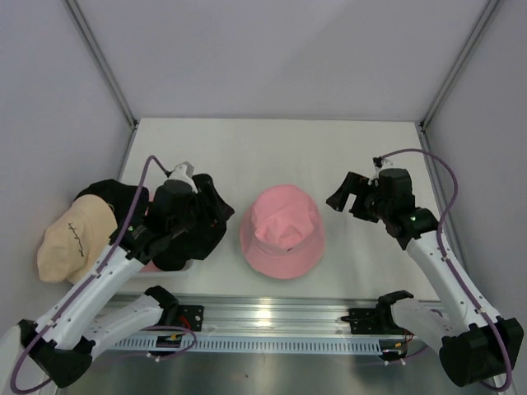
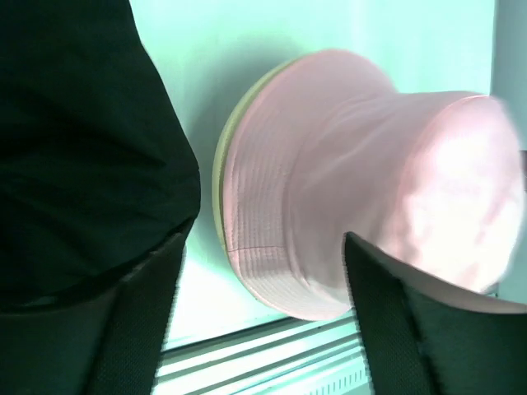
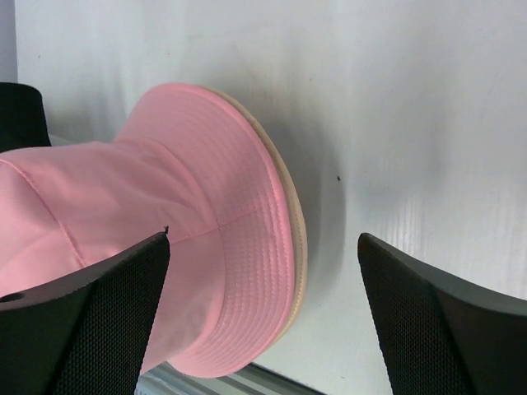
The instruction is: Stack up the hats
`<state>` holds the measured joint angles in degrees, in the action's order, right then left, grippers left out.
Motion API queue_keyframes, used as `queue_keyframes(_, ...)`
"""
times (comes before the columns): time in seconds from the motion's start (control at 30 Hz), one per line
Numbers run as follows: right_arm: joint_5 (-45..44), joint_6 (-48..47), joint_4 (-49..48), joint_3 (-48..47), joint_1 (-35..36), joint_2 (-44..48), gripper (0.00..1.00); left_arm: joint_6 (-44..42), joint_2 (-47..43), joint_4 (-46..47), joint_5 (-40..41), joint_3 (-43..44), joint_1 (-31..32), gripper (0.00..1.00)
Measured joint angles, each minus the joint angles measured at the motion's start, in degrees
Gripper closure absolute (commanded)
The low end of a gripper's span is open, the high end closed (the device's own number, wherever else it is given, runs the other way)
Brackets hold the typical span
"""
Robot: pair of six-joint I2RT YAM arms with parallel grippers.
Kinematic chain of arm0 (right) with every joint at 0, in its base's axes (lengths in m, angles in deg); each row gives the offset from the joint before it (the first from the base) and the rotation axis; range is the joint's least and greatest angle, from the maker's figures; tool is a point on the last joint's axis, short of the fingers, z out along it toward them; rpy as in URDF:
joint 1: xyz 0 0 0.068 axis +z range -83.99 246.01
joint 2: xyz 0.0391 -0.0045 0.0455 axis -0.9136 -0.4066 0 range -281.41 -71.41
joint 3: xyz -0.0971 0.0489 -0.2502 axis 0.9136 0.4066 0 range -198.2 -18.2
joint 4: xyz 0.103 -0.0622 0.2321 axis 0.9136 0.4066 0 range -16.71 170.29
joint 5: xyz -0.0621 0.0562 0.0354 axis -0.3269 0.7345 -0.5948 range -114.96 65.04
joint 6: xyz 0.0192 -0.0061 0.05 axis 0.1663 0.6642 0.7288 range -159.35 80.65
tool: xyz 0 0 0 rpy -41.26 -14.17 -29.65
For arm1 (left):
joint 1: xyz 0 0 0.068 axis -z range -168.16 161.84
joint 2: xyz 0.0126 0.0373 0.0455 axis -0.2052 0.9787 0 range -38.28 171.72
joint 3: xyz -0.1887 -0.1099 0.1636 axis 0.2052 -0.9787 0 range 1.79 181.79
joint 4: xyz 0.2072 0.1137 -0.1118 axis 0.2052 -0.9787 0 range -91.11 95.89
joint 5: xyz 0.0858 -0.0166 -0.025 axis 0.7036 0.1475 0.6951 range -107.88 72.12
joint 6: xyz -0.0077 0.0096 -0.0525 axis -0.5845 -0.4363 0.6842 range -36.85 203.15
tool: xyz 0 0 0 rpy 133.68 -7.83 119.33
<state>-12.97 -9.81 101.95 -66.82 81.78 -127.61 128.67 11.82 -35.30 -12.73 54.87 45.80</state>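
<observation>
My left gripper should grab the black hat [image 1: 198, 239] [image 2: 82, 148] by one side edge to stack the hats. The hat's opposite side then stays free for my right gripper.
A pink hat [image 1: 282, 233] sits crown up in the middle of the table, and a cream-coloured edge shows under its brim [image 3: 294, 247]. A black hat [image 1: 198, 239] lies to its left, partly over another pink hat, and a cream-beige hat [image 1: 74, 239] with dark script is at the table's left edge. My left gripper [image 1: 218, 210] hangs open over the black hat's right side. In the left wrist view the gripper [image 2: 263, 329] has nothing between its fingers, with the black hat [image 2: 82, 148] on the left and the pink hat [image 2: 362, 189] ahead. My right gripper [image 1: 344, 196] is open just right of the pink hat [image 3: 189, 239], and the gap between its fingers [image 3: 263, 321] is empty.
The white table [image 1: 329, 148] is enclosed by pale walls with metal corner posts [image 1: 107, 70]. An aluminium rail [image 1: 263, 317] carrying the arm bases runs along the near edge. The cream-beige hat overhangs the table's left side.
</observation>
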Motion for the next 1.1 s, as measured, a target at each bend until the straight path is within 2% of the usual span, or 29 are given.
queue_keyframes(0.1, -1.3, -1.8, 4.4, -3.5, -1.3, 0.0, 0.0, -2.1, -2.6, -4.4, 2.5, 5.3, 0.0, 0.01)
queue_keyframes(0.2, -2.7, -3.5, 8.8, -5.7, -3.2, -0.1, 0.01, -5.2, -3.0, -9.6, 7.6, 13.1, -1.2, 0.01)
queue_keyframes(0.3, -3.9, -4.9, 11.8, -8.0, -4.6, -0.2, 0.0, -9.2, -2.4, -12.2, 11.4, 17.4, -6.0, 0.01)
queue_keyframes(0.4, -3.8, -5.4, 12.9, -10.4, -4.8, -0.1, 0.0, -14.0, -1.1, -13.4, 12.5, 16.2, -11.6, 0.02)
queue_keyframes(0.47, -3.3, -5.4, 12.6, -11.3, -4.8, 0.0, 0.0, -16.1, 1.2, -13.9, 12.5, 14.0, -12.5, 0.03)
queue_keyframes(0.63, -2.0, -5.3, 12.1, -11.8, -4.7, 0.2, 0.0, -20.3, 6.8, -16.0, 7.1, 7.9, -12.7, 0.12)
queue_keyframes(0.77, -1.7, -5.2, 12.2, -11.8, -4.8, 0.0, 0.0, -21.8, 2.6, -18.7, 3.2, 4.7, -12.7, 0.14)
queue_keyframes(0.9, -0.6, -4.7, 11.5, -11.8, -4.7, -0.7, 0.01, -22.1, 0.3, -20.5, 2.6, 4.6, -12.5, 0.26)
queue_keyframes(1.1, 0.6, -4.2, 11.2, -11.9, -4.7, -1.5, 0.0, -22.1, 8.1, -21.8, 3.3, 4.6, -12.3, 0.24)
